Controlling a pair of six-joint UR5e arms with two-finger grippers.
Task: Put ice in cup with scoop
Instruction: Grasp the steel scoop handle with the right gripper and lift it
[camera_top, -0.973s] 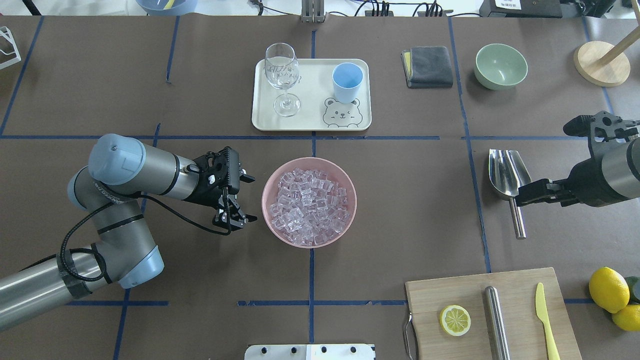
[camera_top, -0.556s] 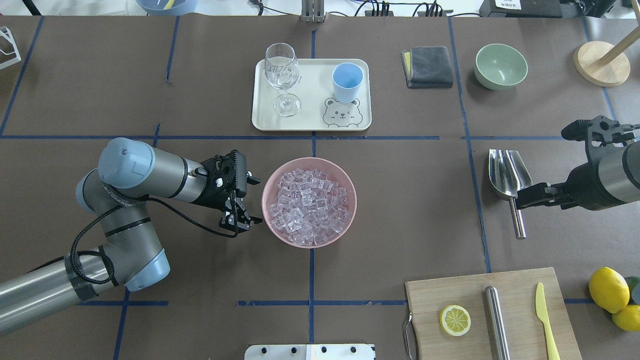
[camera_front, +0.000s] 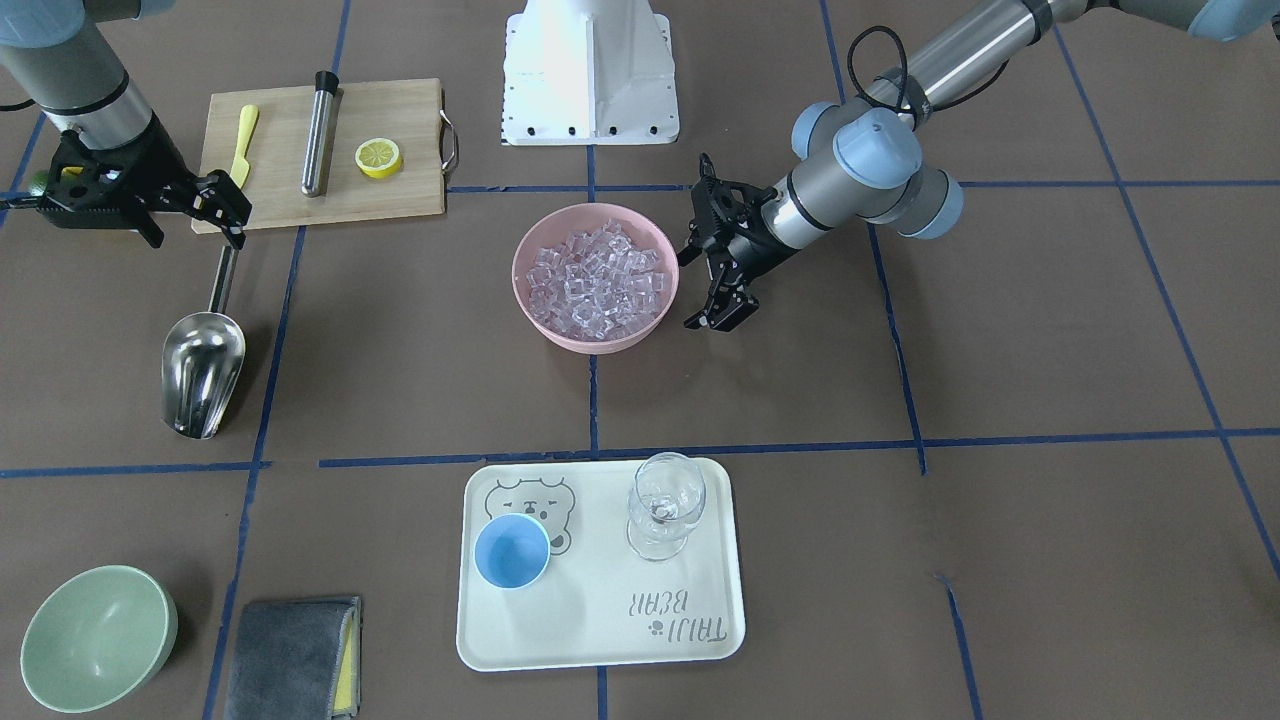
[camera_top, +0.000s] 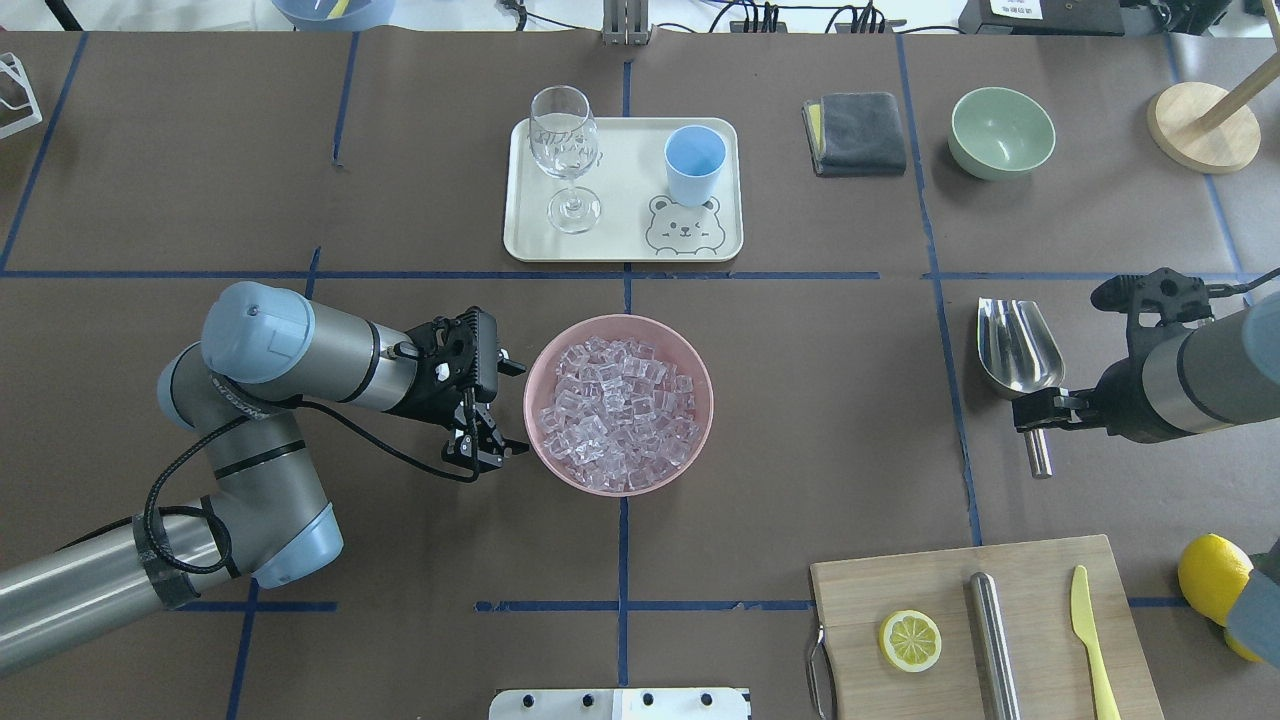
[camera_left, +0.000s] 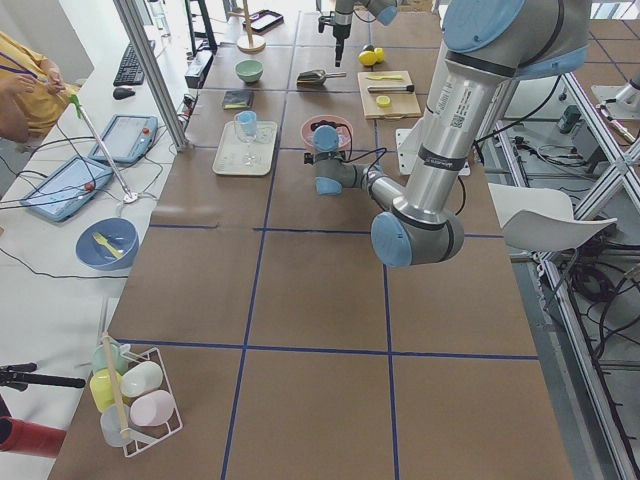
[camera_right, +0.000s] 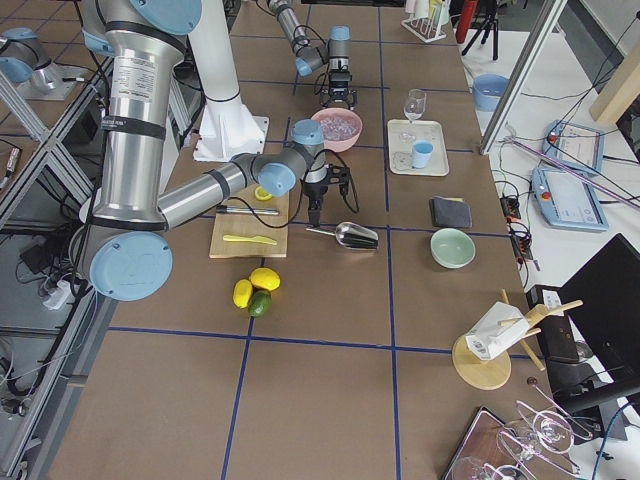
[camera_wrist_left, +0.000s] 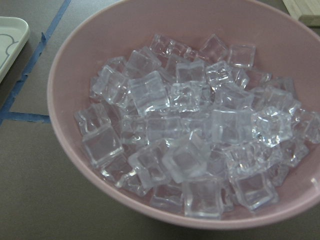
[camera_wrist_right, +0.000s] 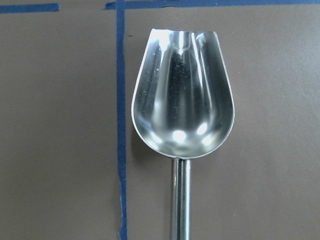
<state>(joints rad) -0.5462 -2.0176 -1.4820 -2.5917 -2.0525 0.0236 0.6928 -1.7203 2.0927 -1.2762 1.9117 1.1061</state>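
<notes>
I should next hold the scoop with my right gripper by its slim, straight handle, because the scoop's trough is wide and rounded.
The ice fills a pink bowl at the table's middle and fills the left wrist view. The light-blue cup stands empty on a cream tray; it also shows in the front view. The steel scoop lies flat on the table at the right, trough away from the robot, and is centred in the right wrist view. My left gripper is open, close beside the bowl's left rim. My right gripper is open and empty, over the scoop's handle.
A clear stemmed glass shares the tray. A grey cloth and a pale-green bowl sit at the back right. A cutting board with a steel cylinder, a lemon slice and a yellow knife lies at the front right, lemons beside it.
My left gripper has moved right, closer to the pink bowl's rim. My right gripper has moved down over the scoop's handle.
</notes>
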